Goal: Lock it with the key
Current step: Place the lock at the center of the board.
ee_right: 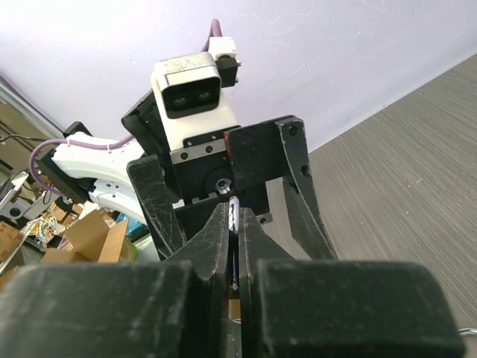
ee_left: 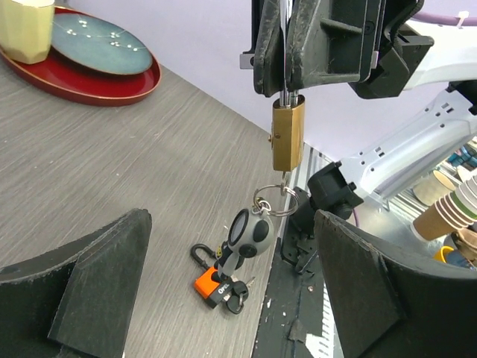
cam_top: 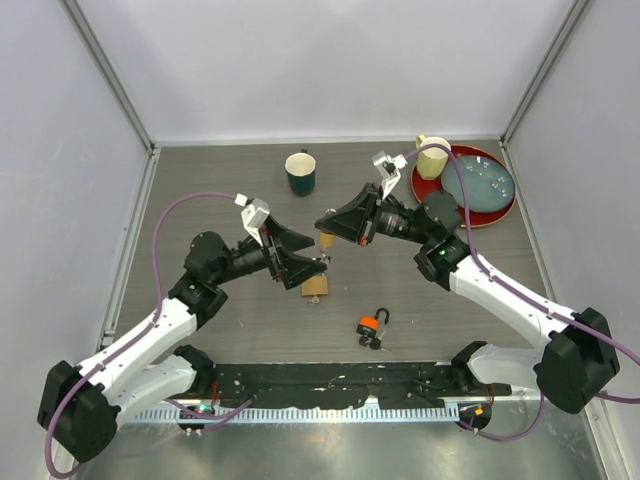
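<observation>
The keychain hangs between but beyond my open left gripper's fingertips and closing now would miss it, so it is too early to close. I should move the gripper about 2 cm to the right toward it first.
A brass padlock (ee_left: 288, 136) hangs by its shackle (ee_right: 234, 212) from my right gripper (ee_left: 287, 93), which is shut on it above the table. From the top view the padlock (cam_top: 316, 286) shows just below that gripper (cam_top: 325, 222). A key (ee_left: 284, 179) sticks in the lock's underside, with a ring and a grey keychain figure (ee_left: 250, 233) dangling from it. My left gripper (cam_top: 318, 252) stands open and empty, its fingers (ee_left: 112, 268) spread wide on either side of the keychain, apart from it.
An orange padlock (cam_top: 372, 325) with black keys lies on the table near the front rail (cam_top: 330, 380). At the back stand a green mug (cam_top: 300, 172) and a red tray (cam_top: 503, 205) holding a teal plate (cam_top: 478, 184) and a yellow cup (cam_top: 432, 157).
</observation>
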{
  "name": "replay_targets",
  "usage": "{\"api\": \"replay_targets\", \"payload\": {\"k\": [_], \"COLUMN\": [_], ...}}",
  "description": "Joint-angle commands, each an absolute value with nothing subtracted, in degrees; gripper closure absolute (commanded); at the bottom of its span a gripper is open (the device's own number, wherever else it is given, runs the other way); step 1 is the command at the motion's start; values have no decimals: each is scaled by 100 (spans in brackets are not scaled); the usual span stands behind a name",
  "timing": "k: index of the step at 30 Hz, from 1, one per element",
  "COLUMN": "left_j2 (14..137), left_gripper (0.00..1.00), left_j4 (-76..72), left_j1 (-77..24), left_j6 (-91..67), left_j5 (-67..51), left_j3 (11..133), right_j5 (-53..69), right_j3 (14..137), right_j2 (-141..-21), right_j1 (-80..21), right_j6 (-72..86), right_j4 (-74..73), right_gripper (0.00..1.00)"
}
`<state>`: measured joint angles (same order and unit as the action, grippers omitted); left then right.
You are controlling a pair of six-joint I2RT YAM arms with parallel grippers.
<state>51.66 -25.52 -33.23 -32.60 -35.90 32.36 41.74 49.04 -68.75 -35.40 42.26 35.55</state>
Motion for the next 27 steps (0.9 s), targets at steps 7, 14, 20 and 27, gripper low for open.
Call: {"api": "replay_targets", "payload": {"k": [7,14,20,27], "left_j2": [5897,6178,6100,6091], "left_gripper": [7,16,37,68], "left_j4": [-4376,-4500,-4272,-4034], "left_j1": [-3305,-3392,-3393,-3401], "left_j6": [-3831,-3920,-3824,-3700], "left_j5": [-4692,-4816,-4738,-4737], "left_j3": [3296,3270,3182,3208], "right_j5": [4201,4157,4113,4096], "right_j3": [4922,4913,4931,4948], "right_j2": [-6733,-6706,-6680,-6680], "right_j1": [-3516,-3524,-3516,-3516], "right_j6": [4421,4456,4412,4395], "right_j4": [4157,4210,4175,4140], "right_gripper": [99,99,99,99]}}
